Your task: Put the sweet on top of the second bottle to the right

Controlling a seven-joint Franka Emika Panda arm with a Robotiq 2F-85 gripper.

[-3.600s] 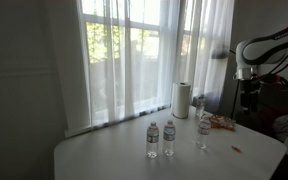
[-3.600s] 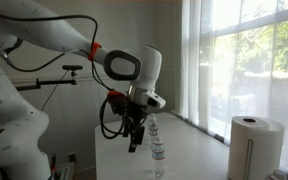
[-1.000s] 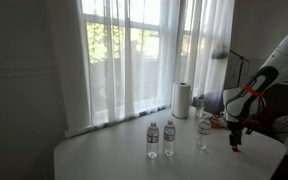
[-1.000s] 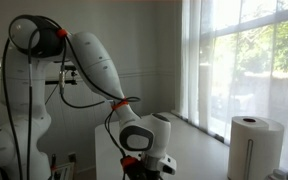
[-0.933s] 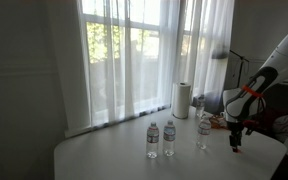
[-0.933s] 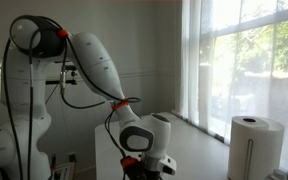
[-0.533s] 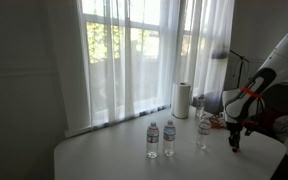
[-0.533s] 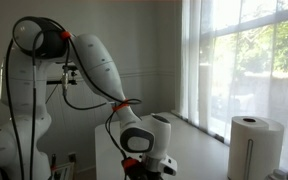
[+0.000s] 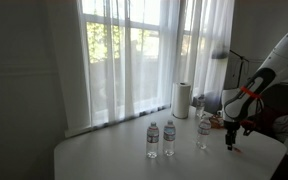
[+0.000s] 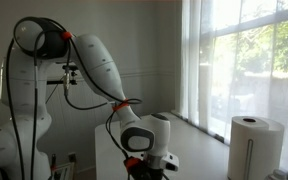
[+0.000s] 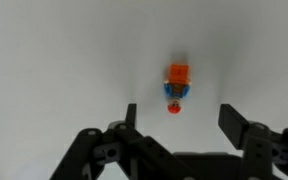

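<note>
The sweet has my fingers on either side of its red end, and both fingertips reach down to the white table. My gripper should close on the sweet now.
The sweet [image 11: 176, 86] is a tiny orange-red wrapped piece lying on the white table, seen in the wrist view with its red end between my fingers. My gripper [image 11: 182, 118] is open and empty, with one finger on each side of the sweet's red end. In an exterior view my gripper [image 9: 232, 143] hangs low over the table's right end, and the sweet is too small to make out there. Three clear water bottles stand on the table: two close together [image 9: 153, 140] [image 9: 169, 138] and one further right [image 9: 203, 131], just left of my gripper.
A paper towel roll [image 9: 181, 99] stands at the back by the curtain and also shows in the other exterior view [image 10: 251, 146]. An orange-red heap of wrappers [image 9: 220, 123] lies behind my gripper. The table's right edge [image 9: 280, 146] is near.
My gripper has shifted slightly left and down towards the table over the last second. 3.6 s ago the arm was raised well above the table. The bottles have not moved.
</note>
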